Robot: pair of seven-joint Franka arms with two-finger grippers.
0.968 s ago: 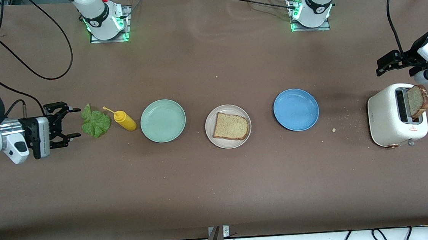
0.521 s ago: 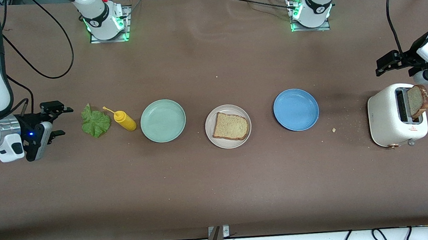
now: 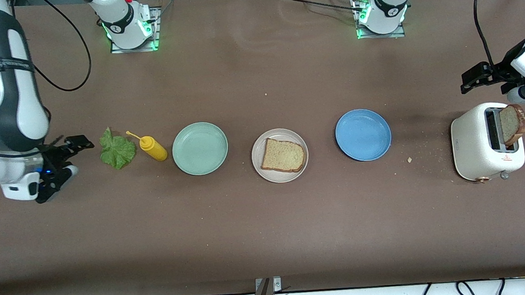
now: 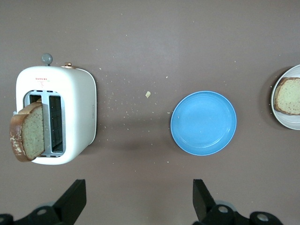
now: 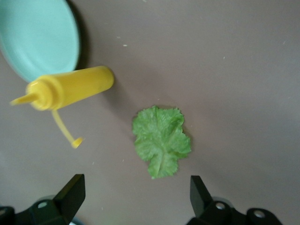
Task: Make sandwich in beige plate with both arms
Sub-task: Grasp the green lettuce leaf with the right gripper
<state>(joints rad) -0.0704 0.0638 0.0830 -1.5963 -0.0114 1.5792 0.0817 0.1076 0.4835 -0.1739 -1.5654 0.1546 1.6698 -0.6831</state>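
The right gripper takes hold of the lettuce by its narrow stem end (image 3: 108, 132) next. The lettuce spreads into a thin, crinkled leaf (image 3: 116, 152) that would tear easily.
The beige plate (image 3: 283, 177) sits mid-table with one slice of speckled brown bread (image 3: 283, 155) lying flat on it. Another slice (image 3: 512, 124) sticks up out of the white toaster (image 3: 478, 149) at the left arm's end. A crinkled green lettuce leaf (image 3: 116, 152) lies flat at the right arm's end. My right gripper (image 3: 82, 157) hangs open over bare table just beside the lettuce (image 5: 161, 139), nothing between its fingers. My left gripper (image 3: 464, 82) waits open over the table beside the toaster (image 4: 75, 112), also holding nothing.
A yellow squeeze bottle (image 3: 152, 148) lies on its side between the lettuce and a mint-green plate (image 3: 200, 148). A blue plate (image 3: 363, 135) stands between the beige plate and the toaster. Crumbs are scattered near the toaster.
The right arm has swung its elbow in over the table and turned its wrist, so its gripper now tilts down beside the lettuce. The left arm has not moved.
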